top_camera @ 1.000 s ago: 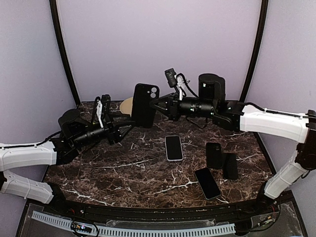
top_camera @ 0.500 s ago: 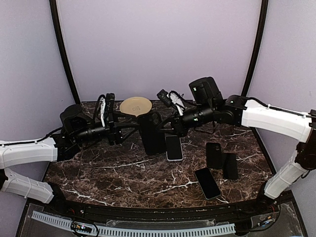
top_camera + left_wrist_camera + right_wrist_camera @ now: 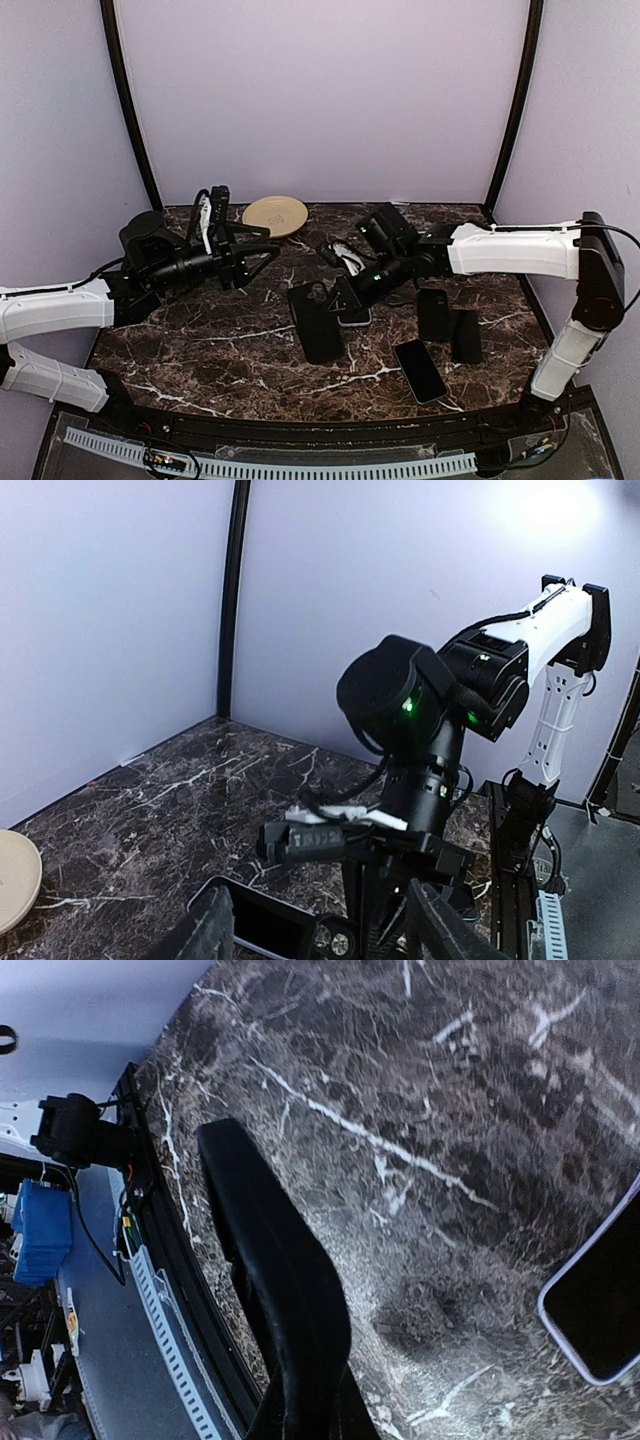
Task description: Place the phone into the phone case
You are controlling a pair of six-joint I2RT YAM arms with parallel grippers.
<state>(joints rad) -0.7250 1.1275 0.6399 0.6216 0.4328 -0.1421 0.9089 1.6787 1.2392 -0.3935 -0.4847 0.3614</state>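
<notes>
The phone case (image 3: 315,322) needs to stay in my right gripper until it is about 11 cm lower and about 3 cm nearer the front bar, close beside the phone. It would drop short if I opened now.
My right gripper (image 3: 340,297) is shut on the top end of a black phone case (image 3: 315,322), which lies low over the middle of the table. Two camera lenses show at the gripped end. In the right wrist view the phone case (image 3: 270,1260) runs edge-on out from the right gripper (image 3: 305,1410). A light-rimmed phone (image 3: 354,316) lies face up just right of the case, partly under that gripper, and its corner shows as the phone (image 3: 600,1310). My left gripper (image 3: 262,255) hovers open and empty to the left. Its fingers (image 3: 215,925) frame the case (image 3: 260,925).
A second dark phone (image 3: 420,370) lies front right. Two more black cases (image 3: 432,313) (image 3: 466,336) rest right of centre. A tan plate (image 3: 275,215) sits at the back. The table's front rail (image 3: 150,1260) is close beyond the held case.
The right arm has carried the case from upright in the air at the back down to the table's middle. The left gripper has drawn back a little and opened slightly.
</notes>
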